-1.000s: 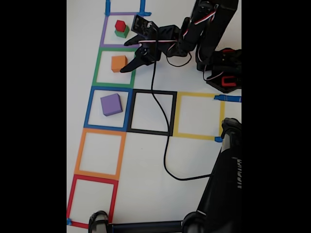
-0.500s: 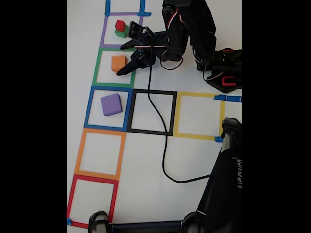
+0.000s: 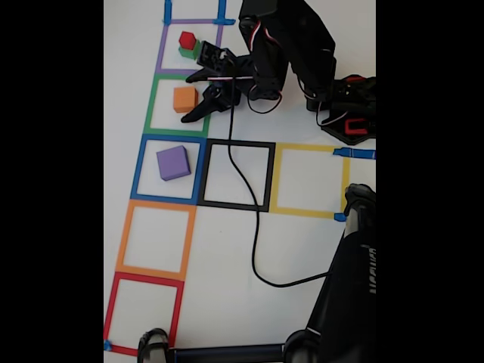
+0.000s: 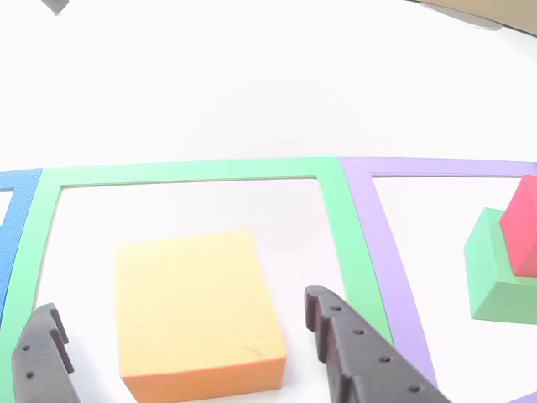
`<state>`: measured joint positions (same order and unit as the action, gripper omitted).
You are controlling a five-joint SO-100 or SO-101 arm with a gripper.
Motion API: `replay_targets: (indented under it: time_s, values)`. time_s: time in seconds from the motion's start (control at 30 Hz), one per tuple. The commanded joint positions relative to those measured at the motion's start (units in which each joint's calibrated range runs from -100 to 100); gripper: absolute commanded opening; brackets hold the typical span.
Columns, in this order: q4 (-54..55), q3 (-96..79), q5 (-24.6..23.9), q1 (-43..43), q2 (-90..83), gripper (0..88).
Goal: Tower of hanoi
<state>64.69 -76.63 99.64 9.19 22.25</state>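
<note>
Next, my gripper takes hold of the orange cube (image 3: 184,99) by its two opposite sides, to stack it on the purple cube (image 3: 173,162).
In the fixed view the orange cube (image 3: 184,99) sits inside the green tape square (image 3: 151,106). My gripper (image 3: 187,97) is open, one black finger on each side of that cube. The other view shows the same: orange cube (image 4: 193,269) between the two fingers, gripper (image 4: 183,302) open and low over the table. The red cube (image 3: 187,39) rests on the green cube (image 3: 192,52) inside the purple tape square; both appear at the right edge, red cube (image 4: 524,231) on green cube (image 4: 491,281). The purple cube (image 3: 173,162) lies in the blue square.
Black (image 3: 237,144), yellow (image 3: 306,148), orange (image 3: 153,206) and red (image 3: 144,278) tape squares hold nothing. A black cable (image 3: 255,234) trails from the arm across the black square. The arm base (image 3: 348,113) stands at the right; a dark stand (image 3: 348,302) occupies the bottom right.
The arm has reached left and lowered, carrying the open gripper from beside the orange cube to around it. The cubes have not moved.
</note>
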Motion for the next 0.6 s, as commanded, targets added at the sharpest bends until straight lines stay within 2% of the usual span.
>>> replay_targets:
  time_s: [0.0, 0.23, 0.57]
  values:
    - [1.30, 1.72, 0.36, -1.42, 0.08, 30.3]
    - [1.46, 1.08, 0.36, -2.38, 0.16, 27.3]
    - [1.38, -0.46, 0.36, -2.95, 0.24, 17.0]
